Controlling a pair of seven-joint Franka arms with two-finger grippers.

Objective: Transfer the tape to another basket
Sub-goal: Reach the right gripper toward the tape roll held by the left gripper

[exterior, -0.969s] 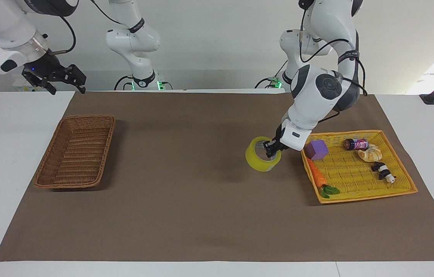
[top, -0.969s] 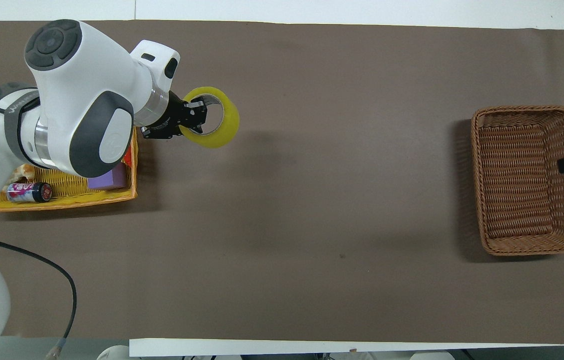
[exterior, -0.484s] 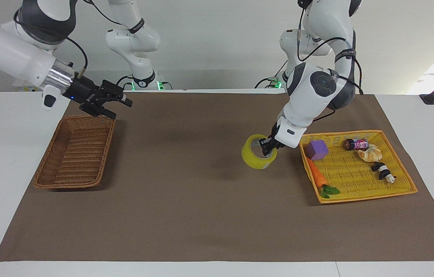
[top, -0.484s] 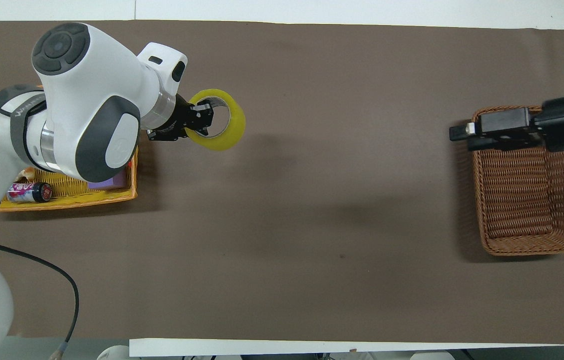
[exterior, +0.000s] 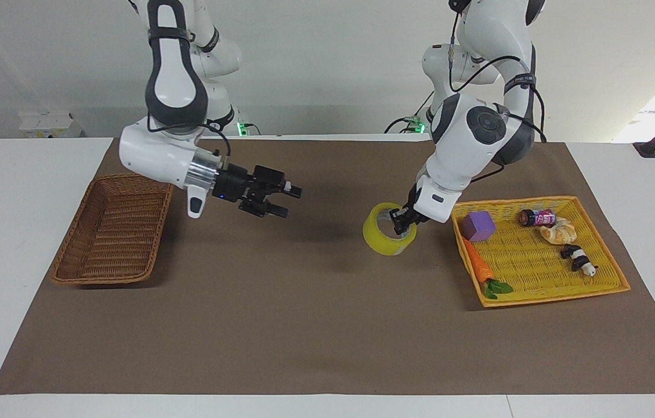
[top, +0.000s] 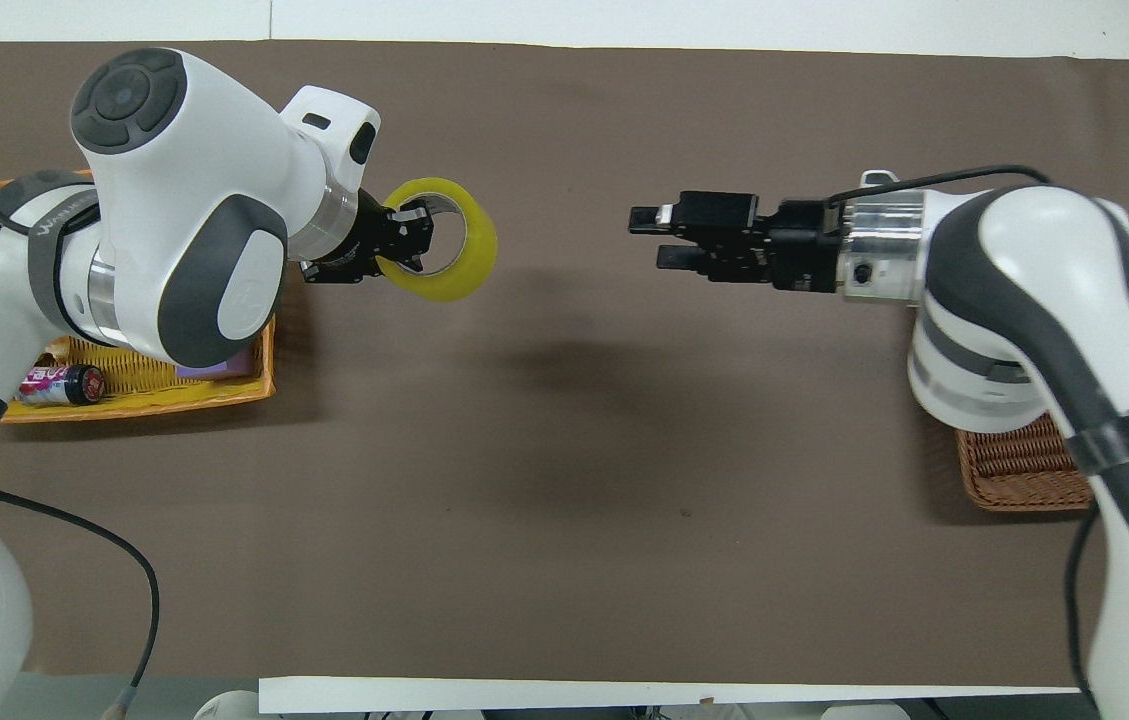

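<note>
Next, my right gripper grabs the free side of the tape, opposite my left gripper's fingers, since those fingers cover one side of the tape (exterior: pixel 385 238).
The yellow tape (exterior: pixel 385 238) (top: pixel 464 262) hangs above the brown mat beside the yellow tray. My left gripper (exterior: pixel 400 223) (top: pixel 412 228) is shut on the tape's wall, one finger inside the core. My right gripper (exterior: pixel 288 200) (top: pixel 652 238) is open and empty, held level in the air over the middle of the mat and pointing toward the tape. The dark-brown wicker basket (exterior: pixel 114 230) (top: pixel 1019 462) lies at the right arm's end of the table; in the overhead view the right arm hides most of it.
A yellow-orange woven tray (exterior: pixel 542 264) (top: pixel 139 398) at the left arm's end holds a purple block (exterior: pixel 477 226), a carrot (exterior: pixel 480 267), a small can (exterior: pixel 538 217), a pastry (exterior: pixel 558 232) and a black-and-white toy (exterior: pixel 579 259).
My right arm has swung from over the wicker basket's end out to the middle of the mat, toward the tape. The left gripper carried the tape slightly toward the middle.
</note>
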